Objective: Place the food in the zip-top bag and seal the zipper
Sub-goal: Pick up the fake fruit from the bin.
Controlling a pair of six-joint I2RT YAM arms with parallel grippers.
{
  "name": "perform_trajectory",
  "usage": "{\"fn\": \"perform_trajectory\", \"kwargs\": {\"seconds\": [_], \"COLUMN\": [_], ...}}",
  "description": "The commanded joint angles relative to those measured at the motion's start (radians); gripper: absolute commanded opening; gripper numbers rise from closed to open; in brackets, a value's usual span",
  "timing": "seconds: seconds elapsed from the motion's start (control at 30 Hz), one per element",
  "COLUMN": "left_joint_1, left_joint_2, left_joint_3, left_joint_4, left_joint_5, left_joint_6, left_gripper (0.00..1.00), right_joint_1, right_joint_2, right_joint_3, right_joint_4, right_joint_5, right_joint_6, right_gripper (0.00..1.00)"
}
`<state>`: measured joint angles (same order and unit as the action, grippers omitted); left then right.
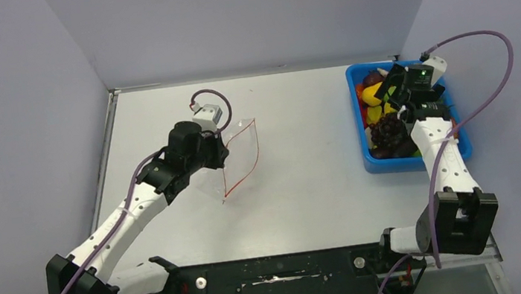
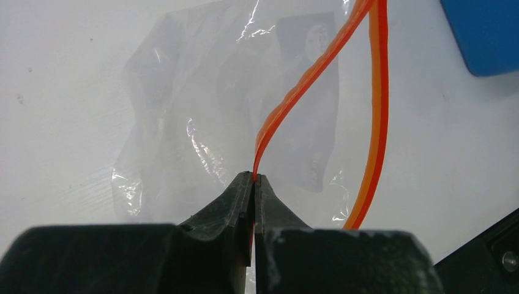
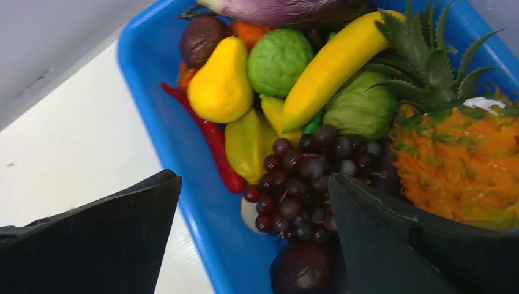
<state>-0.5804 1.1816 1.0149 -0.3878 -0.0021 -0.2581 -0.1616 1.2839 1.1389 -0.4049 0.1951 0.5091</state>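
Next, the right gripper picks up the yellow pear (image 3: 220,82) by its sides near the stem, so the pear's bottom stays free to go into the bag.
The clear zip-top bag (image 1: 240,157) lies on the table left of centre, its red zipper (image 1: 253,159) bowed open. My left gripper (image 1: 222,152) is shut on one lip of the zipper (image 2: 306,79); the other lip (image 2: 378,110) curves away, so the mouth gapes. The bag (image 2: 183,135) looks empty. The food sits in the blue bin (image 1: 361,134): banana (image 3: 333,64), purple grapes (image 3: 306,177), pineapple (image 3: 459,153), yellow pear (image 3: 220,82), green pieces (image 3: 278,61). My right gripper (image 3: 254,184) hangs open above the bin's near-left part, over the grapes (image 1: 389,131).
The blue bin (image 3: 147,79) stands at the far right by the wall. It also holds a red chilli (image 3: 211,144) and dark plums (image 3: 202,37). Grey walls close the table's back and sides. The bin's corner (image 2: 483,37) shows in the left wrist view.
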Motion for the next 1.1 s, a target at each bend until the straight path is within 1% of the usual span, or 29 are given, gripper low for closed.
{"fn": "perform_trajectory", "kwargs": {"seconds": [0.0, 0.1, 0.2, 0.27, 0.37, 0.47, 0.57, 0.63, 0.73, 0.87, 0.93, 1.0, 1.07], "left_joint_1": [0.013, 0.024, 0.039, 0.047, 0.059, 0.073, 0.087, 0.092, 0.099, 0.109, 0.112, 0.114, 0.114], "left_joint_2": [-0.057, -0.057, -0.058, -0.065, -0.080, -0.089, -0.092, -0.095, -0.099, -0.099, -0.097, -0.097, -0.100], "left_joint_3": [-0.040, -0.043, -0.042, -0.046, -0.054, -0.057, -0.059, -0.060, -0.064, -0.065, -0.065, -0.065, -0.065], "left_joint_4": [0.094, 0.100, 0.097, 0.096, 0.104, 0.109, 0.112, 0.113, 0.116, 0.121, 0.122, 0.121, 0.121], "left_joint_5": [0.026, 0.062, 0.070, 0.070, 0.077, 0.079, 0.092, 0.093, 0.091, 0.109, 0.113, 0.115, 0.114], "left_joint_6": [0.004, -0.001, 0.005, 0.005, 0.005, 0.001, -0.003, -0.004, -0.004, -0.009, -0.012, -0.013, -0.013], "left_gripper": [0.00, 0.00, 0.00, 0.00, 0.00, 0.00, 0.00, 0.00, 0.00, 0.00, 0.00, 0.00, 0.00], "right_joint_1": [-0.017, -0.035, -0.055, -0.067, -0.084, -0.088, -0.089, -0.088, -0.088, -0.088, -0.088, -0.088, -0.088], "right_joint_2": [0.107, 0.177, 0.231, 0.255, 0.300, 0.356, 0.401, 0.415, 0.430, 0.460, 0.474, 0.488, 0.505], "right_joint_3": [0.067, 0.098, 0.115, 0.111, 0.114, 0.147, 0.190, 0.209, 0.220, 0.255, 0.260, 0.263, 0.273], "right_joint_4": [0.066, 0.102, 0.141, 0.184, 0.224, 0.239, 0.239, 0.242, 0.260, 0.244, 0.243, 0.248, 0.245], "right_joint_5": [0.126, 0.093, 0.043, 0.011, -0.036, -0.097, -0.124, -0.136, -0.146, -0.139, -0.158, -0.178, -0.193], "right_joint_6": [-0.069, -0.089, -0.092, -0.088, -0.063, -0.043, -0.028, -0.022, -0.016, -0.019, -0.019, -0.020, -0.020], "right_gripper": [0.94, 0.86, 0.72, 0.68, 0.67, 0.66, 0.66, 0.67, 0.73, 0.73, 0.71, 0.65, 0.62]}}
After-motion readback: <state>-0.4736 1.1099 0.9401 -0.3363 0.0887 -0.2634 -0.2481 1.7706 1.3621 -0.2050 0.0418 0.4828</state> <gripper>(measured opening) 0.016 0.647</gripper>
